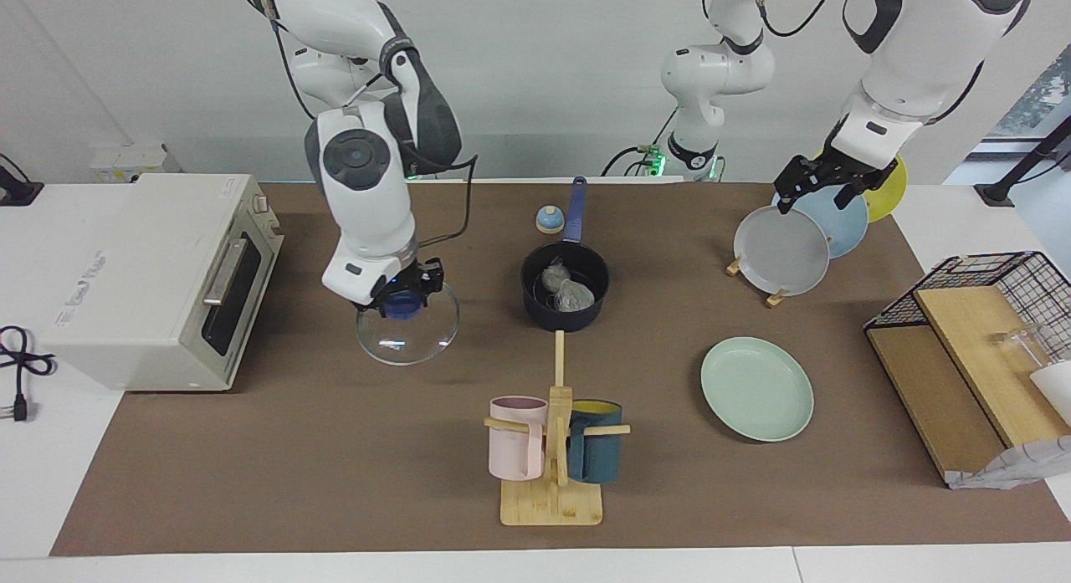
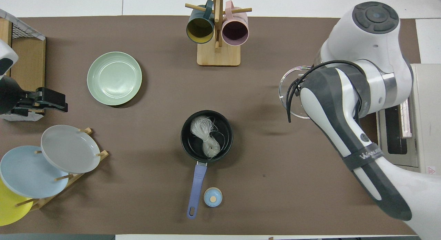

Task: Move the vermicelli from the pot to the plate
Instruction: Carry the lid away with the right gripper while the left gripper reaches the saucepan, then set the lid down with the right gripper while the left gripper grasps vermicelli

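Note:
The glass lid's rim [image 2: 279, 91] hangs above the brown mat and the lid would drop if I opened now, so my right gripper should first lower the lid about 12 cm and move it about 6 cm toward the white oven, then let go.
The dark navy pot [image 1: 562, 319] stands mid-table with its lid off and its long blue handle [image 1: 576, 208] toward the robots. It also shows in the overhead view [image 2: 225, 129]. The whitish vermicelli [image 1: 566, 288] lies inside it [image 2: 206, 135]. The mint-green plate [image 1: 757, 388] lies empty toward the left arm's end [image 2: 114, 78]. My right gripper [image 1: 403, 297] is shut on the blue knob of a glass lid [image 1: 407, 332], low over the mat between pot and oven. My left gripper [image 1: 824, 186] is open and empty over the plate rack [image 2: 51, 100].
A wooden mug rack [image 1: 552, 499] with pink and teal mugs stands farther from the robots than the pot. A small blue round knob [image 1: 549, 220] sits beside the pot handle. Grey [image 1: 781, 250], blue and yellow plates stand in a rack. A toaster oven [image 1: 159, 278] and a wire basket [image 1: 987, 332] stand at the table's ends.

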Available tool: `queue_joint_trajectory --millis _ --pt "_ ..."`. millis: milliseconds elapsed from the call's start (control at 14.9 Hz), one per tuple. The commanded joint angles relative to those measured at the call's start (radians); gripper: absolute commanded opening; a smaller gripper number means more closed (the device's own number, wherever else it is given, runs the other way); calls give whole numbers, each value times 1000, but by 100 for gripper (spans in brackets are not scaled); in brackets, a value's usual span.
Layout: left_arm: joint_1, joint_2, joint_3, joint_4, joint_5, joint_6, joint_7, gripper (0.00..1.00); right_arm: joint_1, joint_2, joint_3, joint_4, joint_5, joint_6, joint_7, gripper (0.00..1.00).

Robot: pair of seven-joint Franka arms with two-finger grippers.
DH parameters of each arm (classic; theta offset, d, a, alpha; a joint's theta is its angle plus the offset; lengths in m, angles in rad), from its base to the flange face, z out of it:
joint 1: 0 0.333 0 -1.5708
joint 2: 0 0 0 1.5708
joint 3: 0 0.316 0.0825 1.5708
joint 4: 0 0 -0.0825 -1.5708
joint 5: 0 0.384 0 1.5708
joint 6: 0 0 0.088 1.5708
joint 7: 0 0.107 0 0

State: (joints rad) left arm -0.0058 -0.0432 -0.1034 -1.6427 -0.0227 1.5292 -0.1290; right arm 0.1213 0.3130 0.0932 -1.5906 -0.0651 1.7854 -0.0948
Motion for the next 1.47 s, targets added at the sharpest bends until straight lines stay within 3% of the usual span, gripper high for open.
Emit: queue_joint_trajectory --millis 0,134,335,603,737,1005,1072,1139,1273,1407 --pt "-2 -23 -9 -14 -2 -8 -3 100 -60 -67 14 -156 -18 133 -69 44" --pt "-35 -26 -16 -32 -11 20 -68 100 -75 -84 13 -247 -28 248 -72 44" --pt "-204 -44 -15 -100 -71 118 -261 100 -94 -80 14 -298 -62 348 -71 44" --pt "-483 23 -15 -214 -86 343 -549 100 -115 -22 16 -299 -50 399 -37 44" --pt "-596 93 -15 -282 -86 487 -631 100 -124 -3 16 -311 -44 419 -34 44" --pt "-658 157 -15 -348 -86 615 -701 100 -115 0 14 -324 -35 431 -39 46" --pt "-661 178 -15 -348 -86 627 -708 100 -121 1 14 -333 -33 434 -40 49" --pt "-672 189 -13 -356 -86 646 -712 100 -123 0 14 -347 -33 448 -37 59" --pt "-666 197 -12 -374 -85 670 -701 100 -123 0 14 -350 -33 457 -34 95" --pt "-652 209 -10 -378 -76 680 -670 100 -124 -2 16 -339 -35 448 -36 100"
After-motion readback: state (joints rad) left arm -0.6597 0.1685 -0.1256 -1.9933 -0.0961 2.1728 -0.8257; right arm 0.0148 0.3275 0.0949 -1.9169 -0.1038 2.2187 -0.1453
